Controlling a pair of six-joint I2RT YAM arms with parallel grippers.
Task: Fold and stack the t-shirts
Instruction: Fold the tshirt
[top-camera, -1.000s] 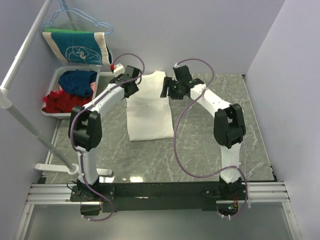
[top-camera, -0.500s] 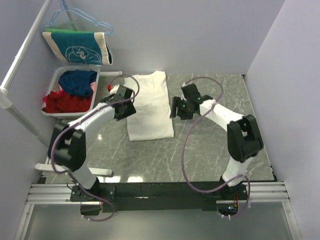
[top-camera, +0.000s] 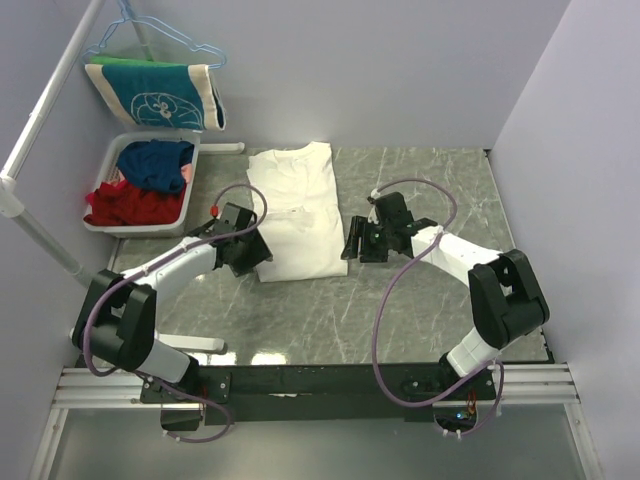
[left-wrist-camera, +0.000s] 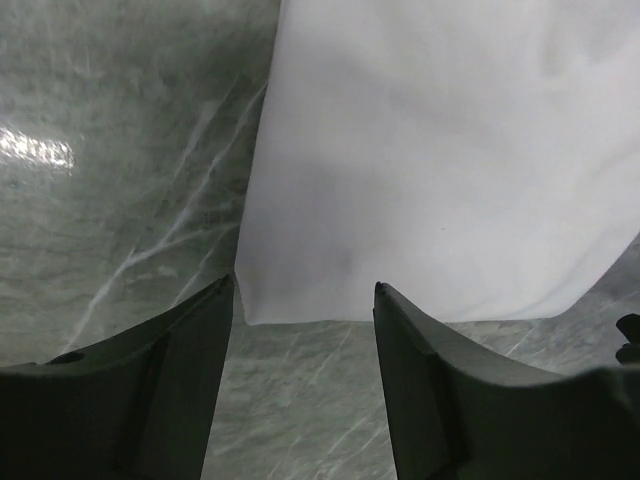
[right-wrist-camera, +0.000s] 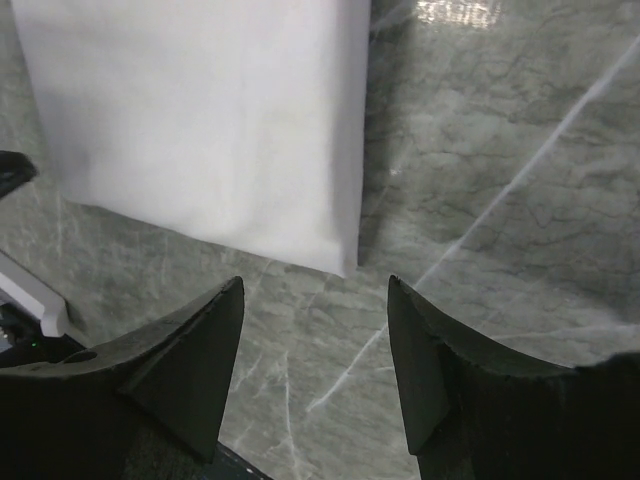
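Observation:
The t-shirt (top-camera: 297, 205) should be grabbed next by its near hem corner (top-camera: 263, 278) with my left gripper, to fold the hem toward the collar. My right gripper grabs the other corner.
A cream-white t-shirt (top-camera: 297, 205) lies flat on the grey marble table, folded into a long strip with its plain side up; no print shows. My left gripper (top-camera: 254, 262) is open and empty, low at the strip's near left corner (left-wrist-camera: 250, 315). My right gripper (top-camera: 349, 245) is open and empty beside the near right corner (right-wrist-camera: 345, 262). Both wrist views show bare table between the jaws and the shirt's hem just ahead.
A white basket (top-camera: 112, 160) with red and blue clothes stands at the far left. A teal and cream garment (top-camera: 155, 93) hangs on a hanger from the rail above it. A white rack pole (top-camera: 45, 240) slants along the left side.
Both grippers have moved from the shirt's far end toward me along its sides and down to its near corners. The shirt lies unchanged.

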